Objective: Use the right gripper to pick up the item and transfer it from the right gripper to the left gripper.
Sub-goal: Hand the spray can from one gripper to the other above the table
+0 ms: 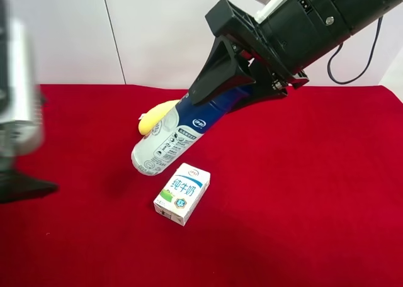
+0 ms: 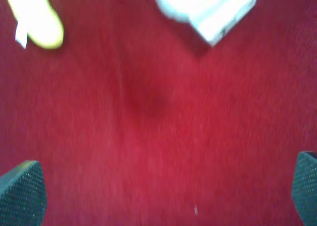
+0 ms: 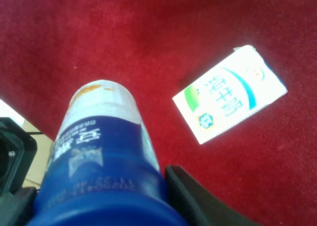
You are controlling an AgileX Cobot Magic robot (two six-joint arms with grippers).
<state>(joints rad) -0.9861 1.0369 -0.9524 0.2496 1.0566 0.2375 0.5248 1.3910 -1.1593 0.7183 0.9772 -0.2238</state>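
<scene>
The robot's left gripper should take the bottle over from the right gripper next, grabbing it by its white base (image 1: 152,154).
My right gripper (image 1: 217,89) is shut on the item, a slim white bottle (image 1: 170,139) with blue print. It grips the dark blue cap end. The bottle hangs tilted, white base lowest, seemingly just above the red cloth, between the banana and the carton. In the right wrist view the bottle (image 3: 99,151) fills the space between the black fingers (image 3: 193,196). My left gripper (image 1: 19,111) is a blur at the exterior high view's left edge, well apart from the bottle. In the left wrist view it (image 2: 163,191) is open and empty over bare cloth.
A white milk carton (image 1: 182,192) lies flat on the red cloth (image 1: 302,192) just in front of the bottle's base; it also shows in the right wrist view (image 3: 230,99) and the left wrist view (image 2: 205,8). A yellow banana (image 1: 157,118) lies behind the bottle.
</scene>
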